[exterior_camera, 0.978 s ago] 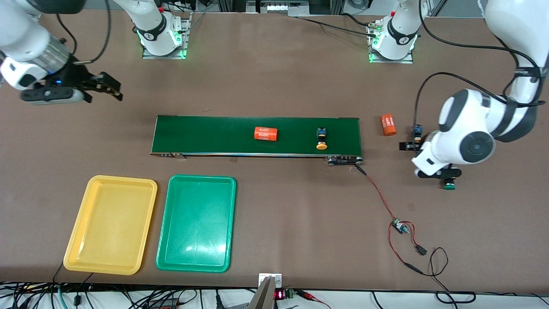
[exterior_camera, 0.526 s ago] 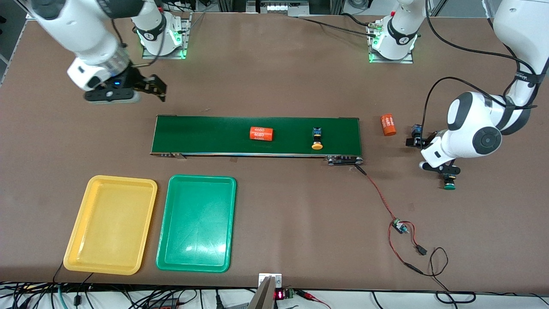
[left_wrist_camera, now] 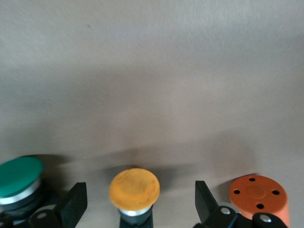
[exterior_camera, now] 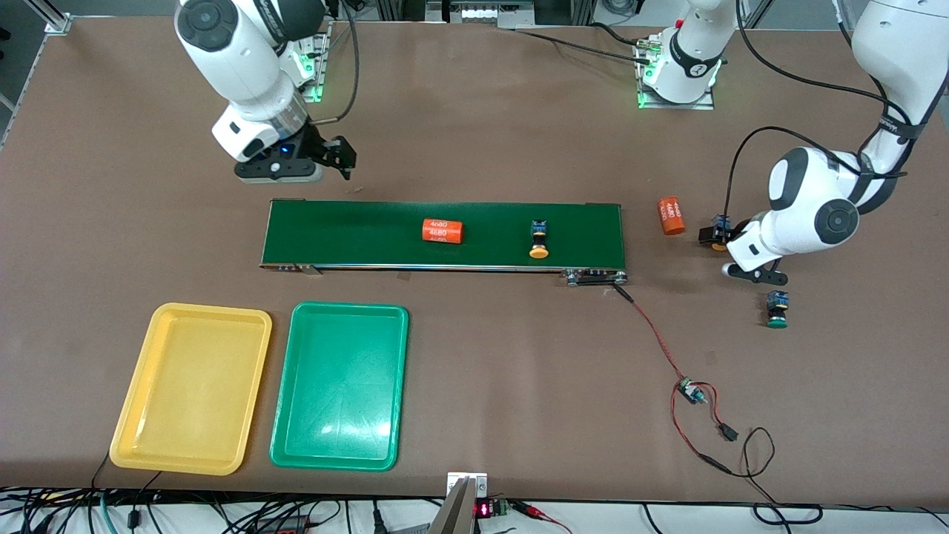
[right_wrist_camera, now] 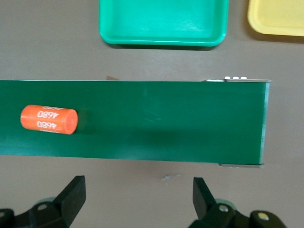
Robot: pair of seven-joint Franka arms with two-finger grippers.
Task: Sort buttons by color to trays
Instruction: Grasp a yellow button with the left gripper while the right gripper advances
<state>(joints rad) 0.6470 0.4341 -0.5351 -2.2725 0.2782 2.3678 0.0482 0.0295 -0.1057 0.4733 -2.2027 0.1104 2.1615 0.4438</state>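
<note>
The orange-capped button needs to be sorted by color, so next my left gripper should grab it by the dark body beneath the cap.
One orange-capped button lies on the dark-green belt. A second orange-capped button lies on the table between the spread fingers of my left gripper, which is open and not touching it. In the front view that left gripper is low over the table off the belt's end. A green-capped button lies nearer the front camera; the green cap in the left wrist view is another button, hidden under the arm in the front view. My right gripper is open and empty over bare table by the belt's other end. The yellow tray and green tray sit side by side.
An orange cylinder marked 4680 rides on the belt. Another orange cylinder lies on the table between the belt and my left gripper. A red wire with a small board trails from the belt's corner toward the front edge.
My right arm swung from the table's end to beside the belt. My left gripper shifted off the green-capped button to the orange-capped one. The belt's cylinder and button drifted toward the right arm's end.
</note>
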